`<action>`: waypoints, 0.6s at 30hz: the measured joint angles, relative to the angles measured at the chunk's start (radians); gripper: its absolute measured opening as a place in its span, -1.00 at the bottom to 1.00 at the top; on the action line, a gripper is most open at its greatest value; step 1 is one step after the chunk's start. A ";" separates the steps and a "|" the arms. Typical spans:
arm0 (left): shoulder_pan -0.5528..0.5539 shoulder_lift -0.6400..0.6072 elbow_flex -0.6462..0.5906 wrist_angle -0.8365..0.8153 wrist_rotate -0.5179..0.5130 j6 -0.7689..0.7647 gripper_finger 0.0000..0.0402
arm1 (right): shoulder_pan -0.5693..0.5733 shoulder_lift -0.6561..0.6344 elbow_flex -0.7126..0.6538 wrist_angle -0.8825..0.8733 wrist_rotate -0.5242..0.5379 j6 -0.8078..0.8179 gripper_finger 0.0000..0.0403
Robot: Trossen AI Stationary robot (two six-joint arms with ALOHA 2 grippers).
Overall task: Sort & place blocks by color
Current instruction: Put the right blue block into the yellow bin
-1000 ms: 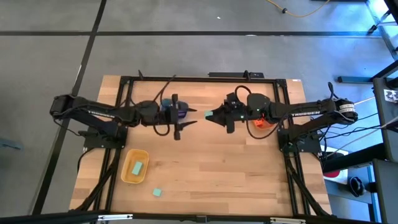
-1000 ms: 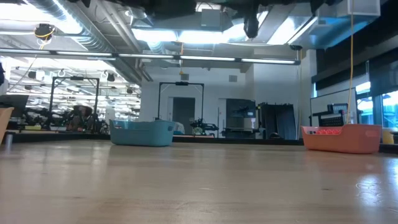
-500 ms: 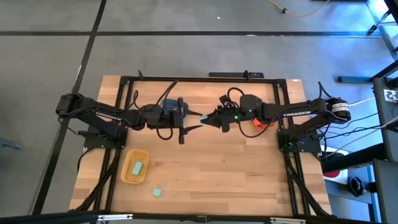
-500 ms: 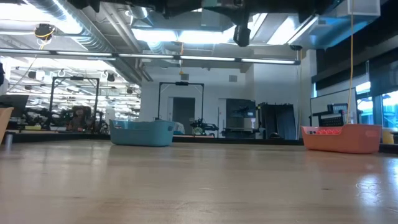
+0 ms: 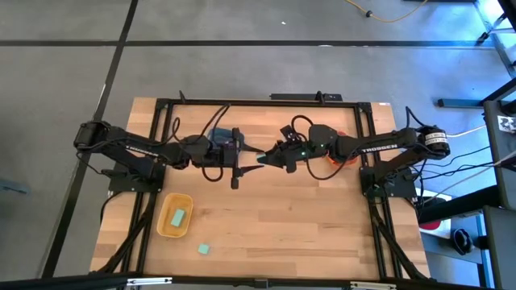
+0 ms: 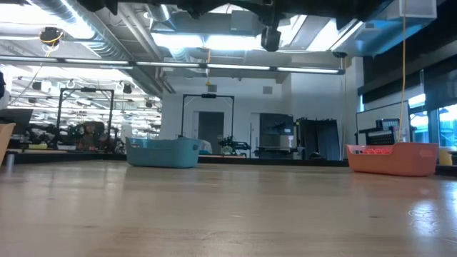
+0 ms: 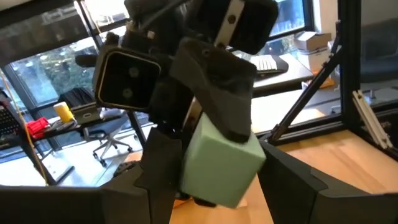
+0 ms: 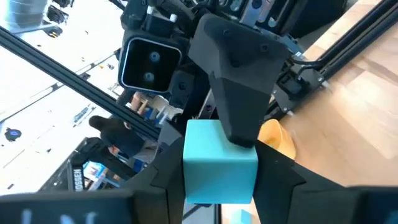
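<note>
My left gripper's finger lies over the mint-green block's side (image 8: 219,168), so the block would stay held. My right gripper opens next.
One mint-green block (image 5: 262,159) hangs in mid-air over the table's middle, between my two grippers. My right gripper (image 5: 272,159) reaches it from the right and my left gripper (image 5: 251,157) from the left. Only the right one is shut on it; the left one is still open around it. The left wrist view shows the block (image 7: 217,162) between my left fingers, with a right finger across it. Another mint-green block (image 5: 178,216) lies in the yellow tub (image 5: 164,225). A third (image 5: 204,249) lies on the table near the near edge. Purple and orange-red blocks are hidden under the arms. My left gripper has the block between its two open fingers, not yet gripping it. It comes level from the table's left, and one finger (image 8: 239,106) lies flat on a face. The block is lifted clear of the table. My right gripper pinches the same block on its other two opposite faces (image 8: 193,165), crosswise to the left gripper's fingers. It comes level from the table's right, and one finger (image 7: 221,99) shows lying over the block. The block is lifted clear.
The blue tub (image 5: 222,138) sits under my left arm and the orange tub (image 5: 340,159) under my right arm, both toward the far side. In the low view the blue tub (image 6: 163,152) and orange tub (image 6: 393,158) stand far back. Bare wood lies between them and the near edge.
My right gripper has carried the mint-green block toward the table's left, up to my left gripper. My left gripper has moved a little toward the right and now has the block between its fingers.
</note>
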 joint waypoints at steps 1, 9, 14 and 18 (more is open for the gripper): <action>0.000 0.000 0.000 0.005 0.000 -0.010 -0.03 | 0.000 0.004 0.000 0.010 0.000 0.007 -0.33; 0.000 0.010 0.001 0.029 -0.007 -0.019 -0.04 | 0.003 0.008 0.000 0.020 -0.001 0.022 -0.33; 0.000 0.009 0.001 0.026 -0.005 -0.028 -0.20 | 0.003 0.008 0.000 0.012 -0.002 0.036 -0.33; 0.000 0.009 0.001 0.022 0.010 -0.024 -0.28 | 0.003 0.008 0.000 0.008 -0.004 0.052 -0.33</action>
